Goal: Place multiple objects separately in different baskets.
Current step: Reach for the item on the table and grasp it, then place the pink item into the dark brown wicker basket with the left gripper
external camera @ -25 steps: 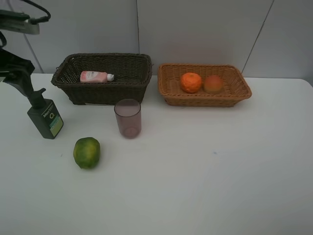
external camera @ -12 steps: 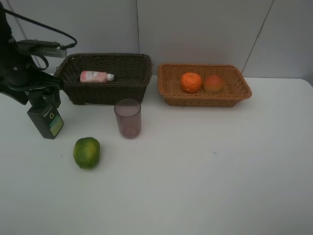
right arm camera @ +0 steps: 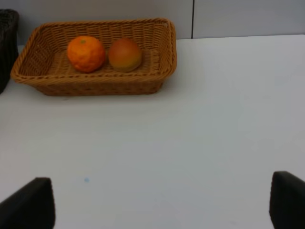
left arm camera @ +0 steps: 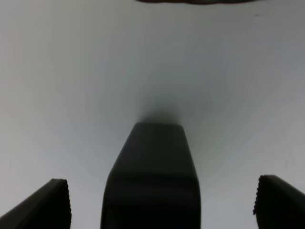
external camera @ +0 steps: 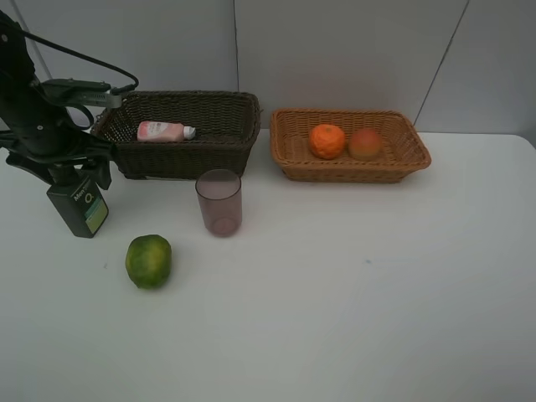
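My left gripper should close now and catch the dark green box's top [external camera: 74, 194] between its fingers.
The dark green box stands at the table's left. My left gripper [external camera: 67, 172] is lowered over its top. In the left wrist view the box top [left arm camera: 151, 171] sits between the wide-open fingers [left arm camera: 47, 205], which do not touch it. The green citrus [external camera: 148, 261] and the mauve cup [external camera: 219, 203] stand on the table. The pink tube [external camera: 165, 131] lies in the dark brown basket [external camera: 180, 159]. The orange [external camera: 327, 141] and the peach [external camera: 365, 144] lie in the tan basket [external camera: 352, 173]. My right gripper [right arm camera: 159, 205] is open and empty over bare table.
The white table [external camera: 377, 276] ends at a grey panelled wall [external camera: 335, 50] behind the baskets. The right wrist view shows the tan basket [right arm camera: 95, 86] with the orange [right arm camera: 86, 53] and the peach [right arm camera: 125, 54] ahead of the right gripper.
My left arm has swung in from the far left edge and come down, so the gripper now straddles the box's top. The objects have not moved.
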